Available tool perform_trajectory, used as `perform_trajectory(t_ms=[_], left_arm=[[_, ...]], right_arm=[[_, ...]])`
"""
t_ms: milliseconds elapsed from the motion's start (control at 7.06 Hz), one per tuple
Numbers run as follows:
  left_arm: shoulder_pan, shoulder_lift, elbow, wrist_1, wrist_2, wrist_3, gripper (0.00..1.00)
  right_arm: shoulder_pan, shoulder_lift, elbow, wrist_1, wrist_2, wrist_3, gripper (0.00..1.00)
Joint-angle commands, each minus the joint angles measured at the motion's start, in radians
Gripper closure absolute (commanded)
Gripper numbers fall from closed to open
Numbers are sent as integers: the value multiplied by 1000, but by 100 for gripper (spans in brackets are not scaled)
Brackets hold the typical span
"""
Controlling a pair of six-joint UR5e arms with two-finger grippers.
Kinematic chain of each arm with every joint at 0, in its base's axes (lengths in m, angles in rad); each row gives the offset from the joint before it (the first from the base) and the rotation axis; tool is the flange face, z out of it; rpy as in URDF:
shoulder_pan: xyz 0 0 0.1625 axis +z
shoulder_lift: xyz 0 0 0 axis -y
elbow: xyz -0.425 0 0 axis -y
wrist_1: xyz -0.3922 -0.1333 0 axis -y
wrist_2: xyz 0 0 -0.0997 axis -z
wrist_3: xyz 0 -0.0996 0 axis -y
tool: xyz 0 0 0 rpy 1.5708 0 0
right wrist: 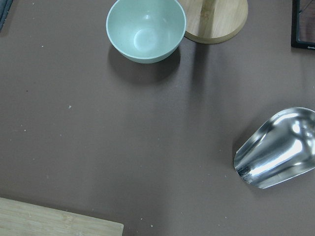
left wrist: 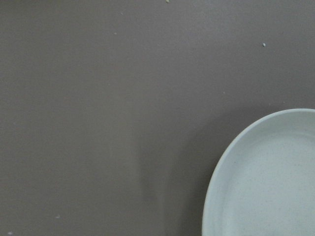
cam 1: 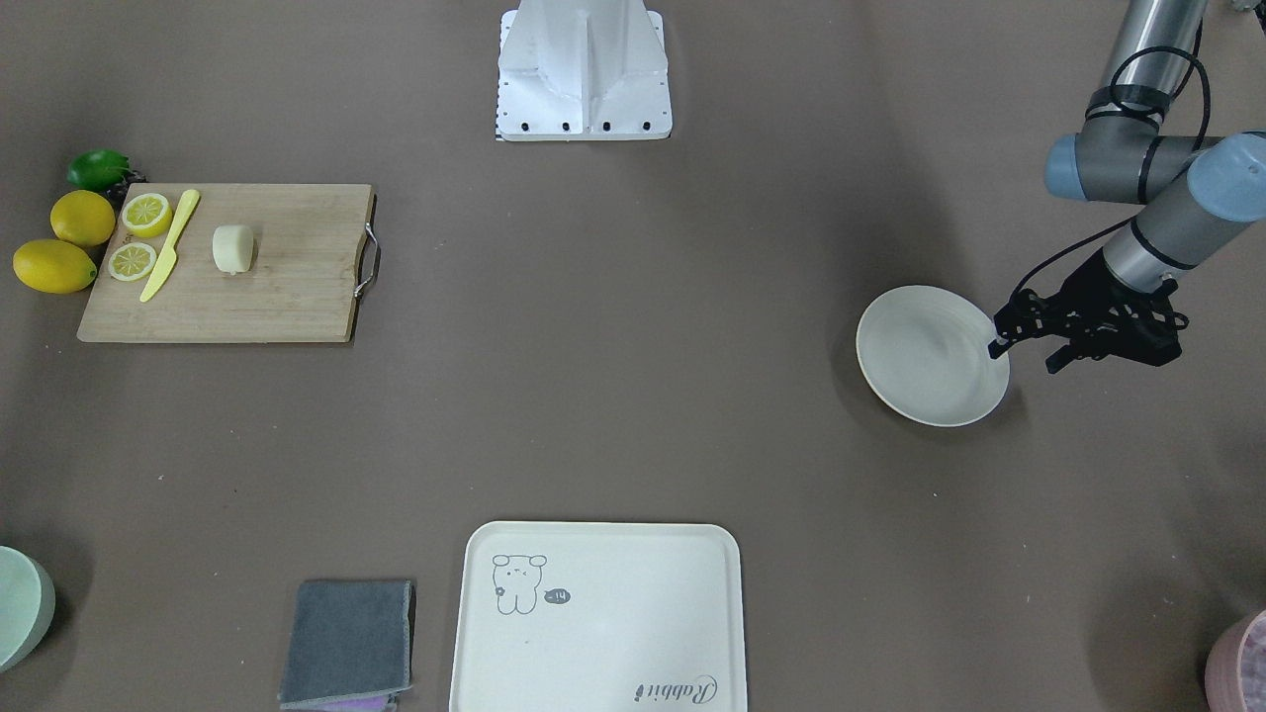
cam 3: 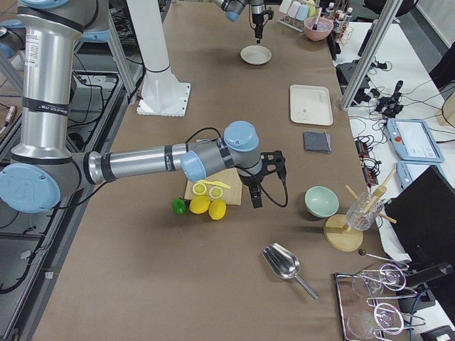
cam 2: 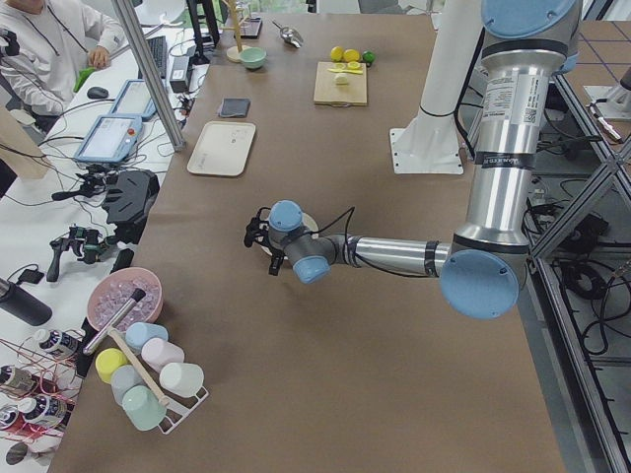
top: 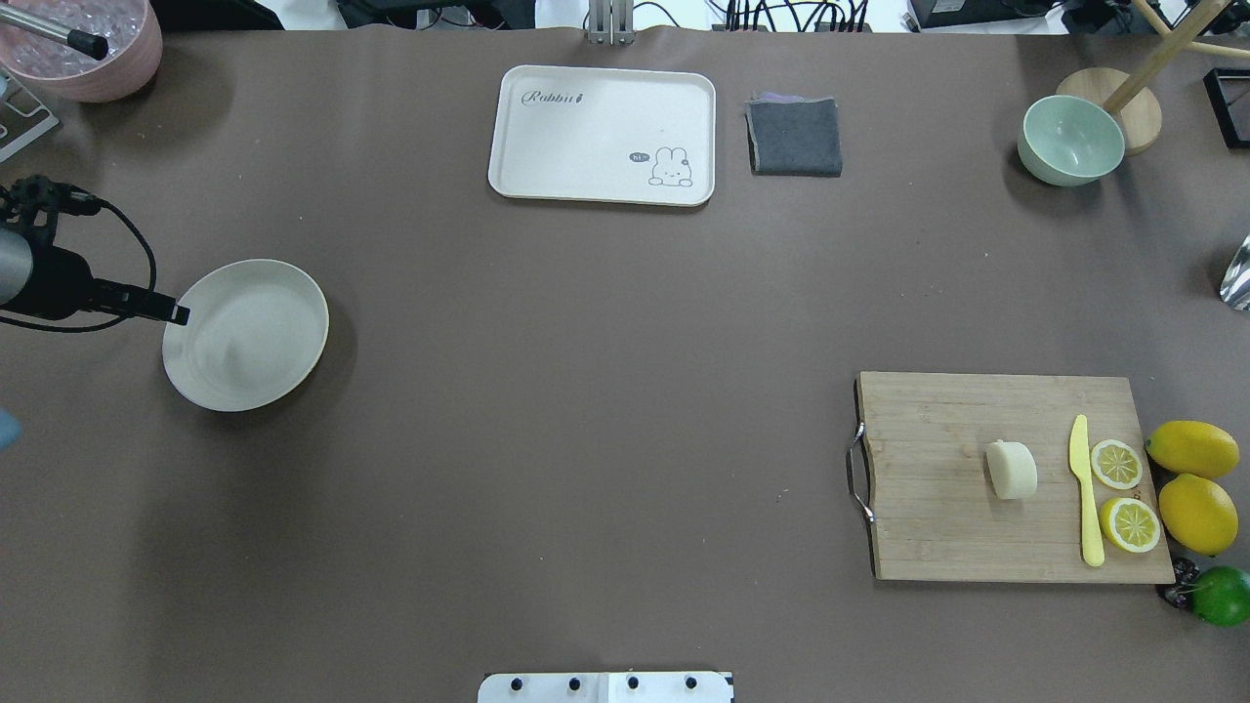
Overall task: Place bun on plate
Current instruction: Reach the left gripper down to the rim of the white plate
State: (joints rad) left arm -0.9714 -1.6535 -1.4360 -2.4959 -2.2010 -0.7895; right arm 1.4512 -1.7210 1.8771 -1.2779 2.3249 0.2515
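My left gripper opens far less wide than the plate spreads, so it should pinch the plate by its thin outer rim next.
The bun [cam 1: 233,248] [top: 1011,470], a small cream lump, lies on the wooden cutting board [cam 1: 287,297] [top: 957,527] on the robot's right side. Far across the table sits the plate [cam 1: 930,356] [top: 244,334] [left wrist: 266,182], round, off-white and with nothing on it. My left gripper [cam 1: 1024,356] [top: 176,312] hovers at the plate's outer rim, open and holding nothing, one fingertip over the rim. My right gripper [cam 3: 254,199] shows in the exterior right view, beside the board's far end.
A yellow knife [top: 1084,488], two lemon halves [top: 1116,464], whole lemons [top: 1191,449] and a lime [top: 1221,596] sit at the board's end. A cream tray [top: 547,146], grey cloth [top: 794,137], green bowl [top: 1070,140] [right wrist: 146,29], metal scoop [right wrist: 278,147] and pink bowl [top: 98,49] line the far side.
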Motion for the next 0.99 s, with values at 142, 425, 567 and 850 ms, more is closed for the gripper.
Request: perform_trajectory(t_ms=[142, 425, 567, 850], left_arm=[[26, -2, 23, -20, 0, -16, 42], [26, -2, 11, -20, -11, -16, 71], [25, -2, -9, -21, -13, -26, 100], [13, -6, -90, -21, -13, -177, 100]], right_arm=[[0, -2, -4, 5, -2, 0, 0], [0, -2, -4, 5, -2, 0, 0], [0, -2, -3, 5, -1, 0, 0], [0, 0, -3, 6, -1, 0, 0]])
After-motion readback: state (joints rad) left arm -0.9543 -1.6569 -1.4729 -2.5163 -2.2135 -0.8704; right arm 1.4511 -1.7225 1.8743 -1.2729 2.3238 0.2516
